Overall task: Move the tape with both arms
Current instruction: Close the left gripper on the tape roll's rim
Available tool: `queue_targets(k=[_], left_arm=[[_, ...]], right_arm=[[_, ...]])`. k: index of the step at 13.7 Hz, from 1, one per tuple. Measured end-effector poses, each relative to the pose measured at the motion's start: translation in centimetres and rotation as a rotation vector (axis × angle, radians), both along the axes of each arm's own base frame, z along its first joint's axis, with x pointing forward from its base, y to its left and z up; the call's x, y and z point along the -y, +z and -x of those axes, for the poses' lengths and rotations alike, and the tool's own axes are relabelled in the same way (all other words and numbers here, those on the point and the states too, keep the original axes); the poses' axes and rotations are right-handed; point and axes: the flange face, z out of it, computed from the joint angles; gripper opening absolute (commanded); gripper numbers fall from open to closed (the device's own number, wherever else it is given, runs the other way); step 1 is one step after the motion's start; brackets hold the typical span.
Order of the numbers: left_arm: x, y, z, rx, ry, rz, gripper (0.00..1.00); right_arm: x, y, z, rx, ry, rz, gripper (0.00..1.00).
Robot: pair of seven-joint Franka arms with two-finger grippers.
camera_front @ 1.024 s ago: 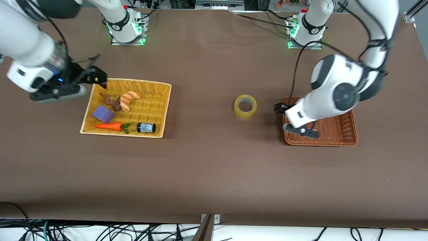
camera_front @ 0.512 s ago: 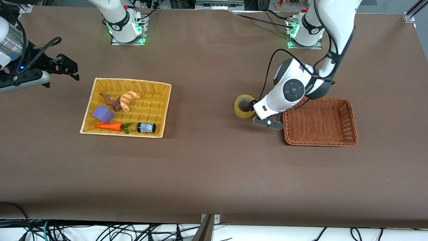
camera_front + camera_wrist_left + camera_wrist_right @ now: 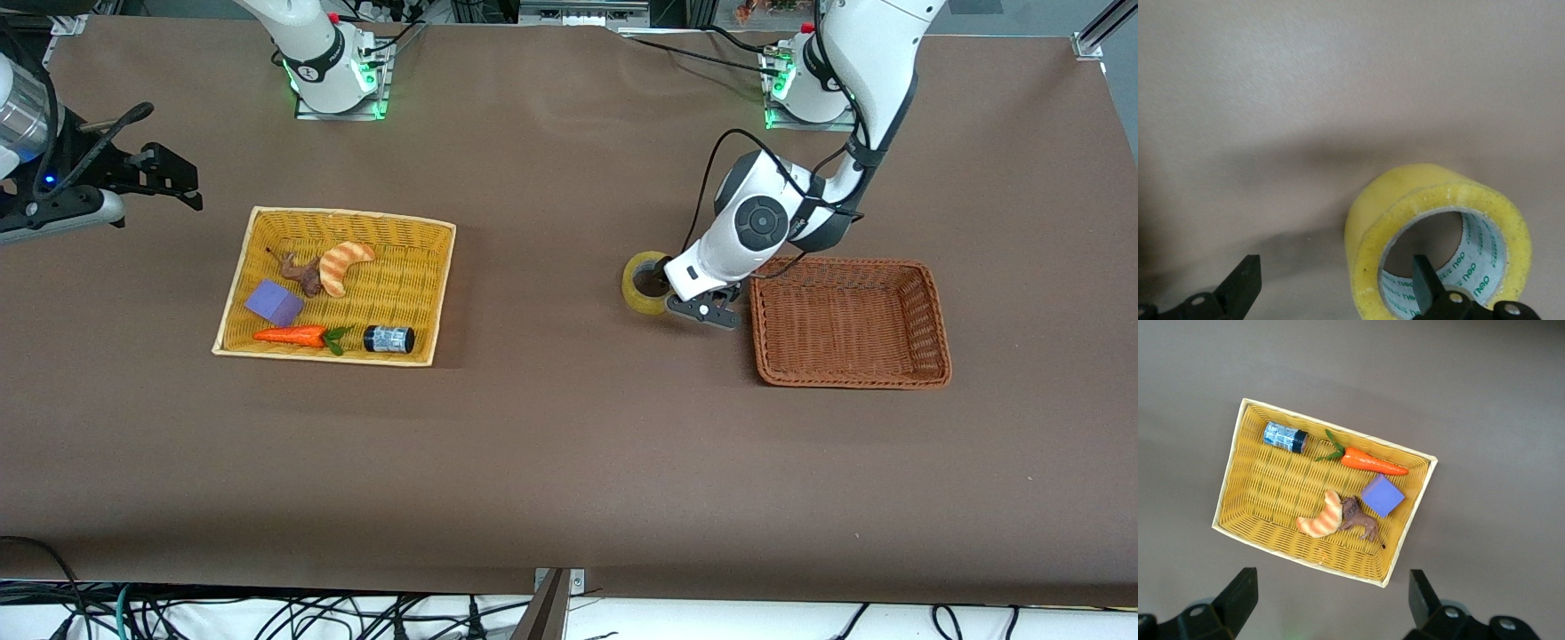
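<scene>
I should close my left gripper on the roll's side (image 3: 648, 306) now: one finger is down in the roll's hole (image 3: 647, 281), so closing now would hold the roll.
The tape (image 3: 637, 292), a yellowish ring-shaped roll, lies flat on the brown table beside the brown basket. My left gripper (image 3: 665, 290) is down at the roll and open. In the left wrist view the tape (image 3: 1405, 200) fills the lower part. One finger (image 3: 1426, 283) is inside the hole and the other finger (image 3: 1241, 283) is outside, so the left gripper (image 3: 1335, 287) straddles the roll's wall without closing on it. My right gripper (image 3: 173, 178) is open and empty, up over the table's edge at the right arm's end, beside the yellow basket.
The yellow basket (image 3: 447, 284) holds a croissant (image 3: 345, 264), a brown toy animal (image 3: 300, 274), a purple cube (image 3: 274, 302), a carrot (image 3: 292, 335) and a black labelled cylinder (image 3: 388, 339). The brown basket (image 3: 849, 380) stands beside the tape toward the left arm's end.
My left gripper came from over the brown basket to the tape and lowered around its wall. My right gripper drew back from the yellow basket toward the table's end.
</scene>
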Motion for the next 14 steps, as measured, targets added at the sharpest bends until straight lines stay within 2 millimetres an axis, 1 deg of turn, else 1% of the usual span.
queue_targets(k=[1,2,3,4,5,9,12,13,14], left_arm=[[0.2,-0.1,0.1,0.001,0.003,0.0,0.73],[0.5,-0.2,0.2,0.002,0.004,0.0,0.45],[0.7,-0.3,0.4,0.003,0.004,0.001,0.22],[0.8,-0.3,0.4,0.002,0.005,0.001,0.07],[0.8,-0.3,0.4,0.003,0.007,0.0,0.01],[0.9,-0.2,0.4,0.003,0.015,0.001,0.0],[0.7,-0.1,0.2,0.0,0.022,-0.002,0.0],[0.4,0.3,-0.2,-0.007,0.028,-0.006,0.0],[-0.1,1.2,-1.0,-0.019,0.039,-0.013,0.0]], right_arm=[[0.2,0.0,0.0,-0.002,-0.015,0.001,1.0],[0.5,-0.1,0.0,-0.007,-0.028,0.001,1.0],[0.8,-0.1,0.0,-0.01,-0.039,0.002,1.0],[1.3,-0.3,-0.1,-0.012,-0.049,0.002,1.0],[1.7,-0.4,-0.1,-0.014,-0.057,0.003,1.0],[2.8,-0.3,-0.2,-0.013,-0.076,0.003,1.0],[2.9,-0.3,-0.2,-0.012,-0.078,0.003,1.0],[2.9,-0.3,-0.2,-0.012,-0.078,0.003,1.0],[2.9,-0.3,-0.2,-0.012,-0.078,0.003,1.0]])
